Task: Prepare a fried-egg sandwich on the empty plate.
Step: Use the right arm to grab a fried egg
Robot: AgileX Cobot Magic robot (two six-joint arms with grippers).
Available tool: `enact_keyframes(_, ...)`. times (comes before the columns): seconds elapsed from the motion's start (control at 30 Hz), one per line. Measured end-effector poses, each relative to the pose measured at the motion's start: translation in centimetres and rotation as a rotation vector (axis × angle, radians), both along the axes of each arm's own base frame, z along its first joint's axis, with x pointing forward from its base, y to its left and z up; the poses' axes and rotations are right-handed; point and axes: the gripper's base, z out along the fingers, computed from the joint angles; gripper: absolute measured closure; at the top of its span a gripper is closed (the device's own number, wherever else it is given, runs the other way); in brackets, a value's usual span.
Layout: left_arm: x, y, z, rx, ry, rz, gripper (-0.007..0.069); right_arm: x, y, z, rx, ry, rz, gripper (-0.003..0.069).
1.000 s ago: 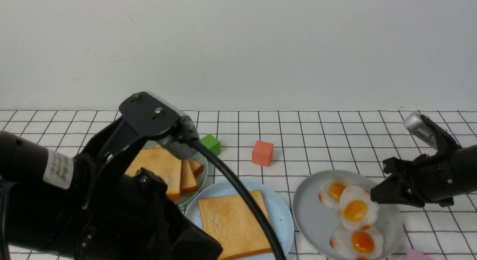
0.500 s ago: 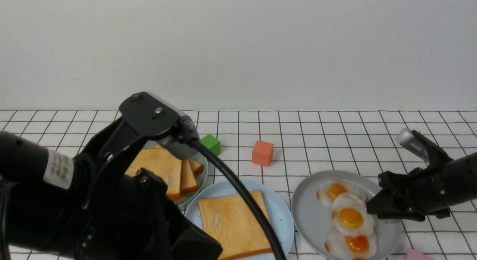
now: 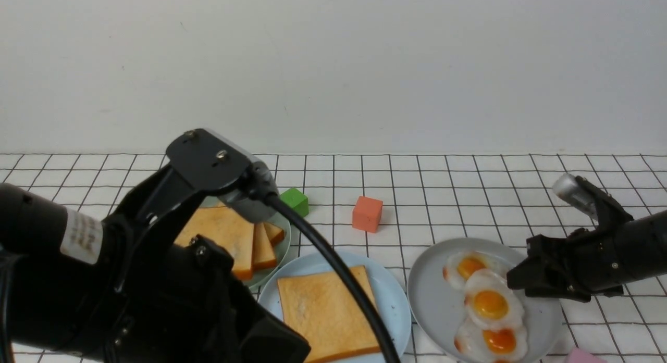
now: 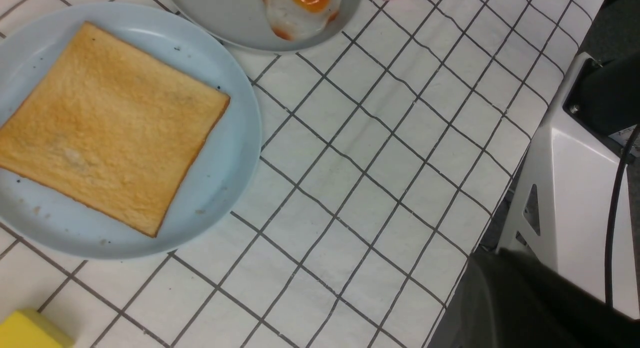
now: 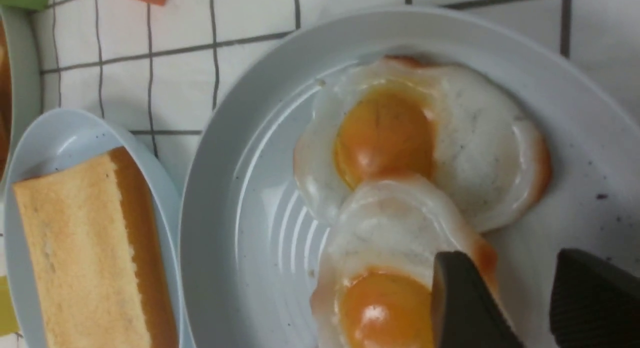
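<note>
The middle fried egg should go on top of the toast slice on the sky-blue plate, so my right gripper should next grab the egg by its browned edge (image 5: 486, 259).
The sky-blue plate (image 3: 392, 299) holds one toast slice (image 3: 325, 312); both also show in the left wrist view, plate (image 4: 241, 138) and toast (image 4: 110, 123). Three fried eggs lie overlapping on a grey plate (image 3: 432, 300). My right gripper (image 3: 515, 279) is open and low at that plate's right side. In the right wrist view its jaws (image 5: 507, 260) straddle the browned edge of the middle egg (image 5: 390, 228), with one finger (image 5: 465, 303) over the egg white. The left gripper's jaws are hidden behind the left arm; only a dark blur shows in the left wrist view.
A sage-green plate (image 3: 284, 239) with a pile of toast slices (image 3: 224, 232) stands behind the left arm. A green cube (image 3: 294, 200) and an orange-red cube (image 3: 367, 213) sit further back. A pink object (image 3: 581, 355) lies by the grey plate. A yellow object (image 4: 25, 331) and the table's near edge show beneath the left wrist.
My right gripper has come down and moved a little left, to the middle egg's edge. The eggs have shifted slightly left on the grey plate. The left arm has not moved.
</note>
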Motion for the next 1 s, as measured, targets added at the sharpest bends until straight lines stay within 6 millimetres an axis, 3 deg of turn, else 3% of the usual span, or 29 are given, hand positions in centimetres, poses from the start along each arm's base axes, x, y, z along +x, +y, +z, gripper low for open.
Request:
enact_keyframes(0.4, 0.0, 0.0, 0.0, 0.006, -0.001, 0.001, 0.061, 0.1, 0.4, -1.4, 0.062, 0.051, 0.016, 0.0444)
enact_keyframes(0.57, 0.0, 0.0, 0.0, 0.007, -0.002, 0.001, 0.0606, 0.0, 0.5, -1.4, 0.073, 0.053, 0.026, 0.055)
enact_keyframes(0.77, 0.2, 0.3, -0.2, 0.035, -0.015, 0.015, 0.0602, 0.0, 0.5, -1.4, 0.073, 0.052, 0.027, 0.055)
enact_keyframes(0.9, 0.4, 0.7, -0.4, 0.079, -0.018, 0.063, 0.06, -0.2, 0.6, -0.1, 0.065, 0.017, 0.044, 0.0551)
enact_keyframes(0.97, 0.3, 1.2, -0.3, 0.097, -0.022, 0.09, 0.0598, -0.4, 0.6, 1.3, 0.067, -0.022, 0.049, 0.0555)
enact_keyframes(1.0, 0.0, 1.7, 0.0, 0.112, -0.031, 0.105, 0.0596, -0.6, 0.8, 2.9, 0.084, -0.065, 0.045, 0.0556)
